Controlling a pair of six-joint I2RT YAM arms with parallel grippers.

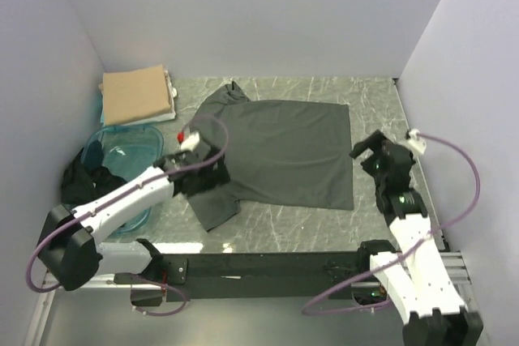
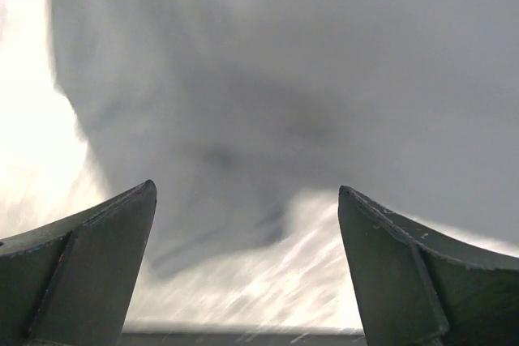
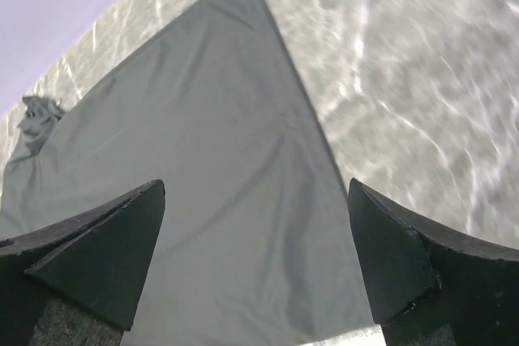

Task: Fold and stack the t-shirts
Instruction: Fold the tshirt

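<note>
I need to pick up the charcoal-grey t-shirt (image 1: 284, 151) next with my left gripper, by the outer hem corner of its near sleeve. Then the t-shirt's near side can be folded over its body.
A dark charcoal-grey t-shirt (image 1: 284, 151) lies spread flat on the marble table, its near sleeve (image 1: 216, 207) hanging toward the front. My left gripper (image 1: 209, 177) is open over that near-left part; the left wrist view shows grey cloth (image 2: 268, 95) just beyond its open jaws. My right gripper (image 1: 366, 151) is open at the shirt's right edge; the right wrist view shows the shirt's right side (image 3: 219, 200) between the jaws. A folded tan t-shirt (image 1: 136, 95) lies at the back left. Black shirts (image 1: 87, 174) lie bunched at the left.
A translucent teal tub (image 1: 134, 147) stands at the left, under my left arm. Purple-white walls close in the table on three sides. A black rail (image 1: 268, 266) runs along the front edge. Bare marble (image 1: 377, 95) shows at the back right.
</note>
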